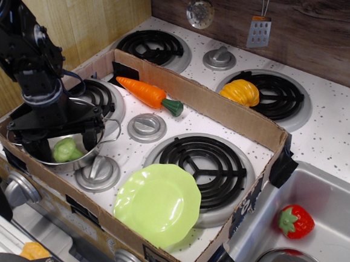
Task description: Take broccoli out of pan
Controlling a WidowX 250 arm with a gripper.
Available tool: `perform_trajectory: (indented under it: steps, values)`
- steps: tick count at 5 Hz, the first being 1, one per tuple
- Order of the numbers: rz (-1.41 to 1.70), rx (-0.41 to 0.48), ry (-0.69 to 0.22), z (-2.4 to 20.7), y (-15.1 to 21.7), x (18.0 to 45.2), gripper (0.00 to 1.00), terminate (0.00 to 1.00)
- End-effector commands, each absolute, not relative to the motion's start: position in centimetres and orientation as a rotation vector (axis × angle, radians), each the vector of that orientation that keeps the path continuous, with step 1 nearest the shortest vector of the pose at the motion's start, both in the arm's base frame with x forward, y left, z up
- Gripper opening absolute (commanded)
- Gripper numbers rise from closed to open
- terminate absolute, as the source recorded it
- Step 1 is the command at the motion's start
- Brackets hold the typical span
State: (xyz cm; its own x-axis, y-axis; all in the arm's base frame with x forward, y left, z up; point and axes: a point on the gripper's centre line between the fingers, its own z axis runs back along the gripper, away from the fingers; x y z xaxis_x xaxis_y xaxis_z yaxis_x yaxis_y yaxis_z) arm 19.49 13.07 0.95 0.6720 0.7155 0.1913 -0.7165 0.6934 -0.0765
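Observation:
I will next grab the broccoli with my gripper by its rounded floret head (65, 148) to take it out of the steel pan.
The broccoli (68, 151), a small light-green floret, lies inside the shiny steel pan (96, 150) at the front left of the cardboard box. My gripper (65, 143) is lowered into the pan. Its two black fingers (91, 138) stand apart on either side of the broccoli. The jaws are open and do not seem to press on it. The arm hides the far left part of the pan.
An orange carrot (144, 92) lies at the box's back wall. A light-green plate (157, 203) lies at the front. Grey knobs (146, 127) and black burners (206, 164) fill the cardboard box (236, 117). A yellow vegetable (241, 92) and a strawberry (295, 220) lie outside it.

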Motion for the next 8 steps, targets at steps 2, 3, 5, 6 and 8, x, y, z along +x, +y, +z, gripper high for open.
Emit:
perform_trajectory:
  steps: [2,3,5,6,8]
  values:
    - [0.783,0.059,-0.239,3.2,12.5,19.1,0.0,0.0]
    - [0.769,0.101,-0.248,5.8,12.9,19.6,0.0,0.0]
    - [0.69,0.184,-0.264,11.8,13.6,21.3,0.0,0.0]
    - [0.685,0.176,-0.262,12.8,11.7,22.9,0.0,0.0]
    - [0.673,0.151,-0.241,11.9,7.1,25.9,0.0,0.0]
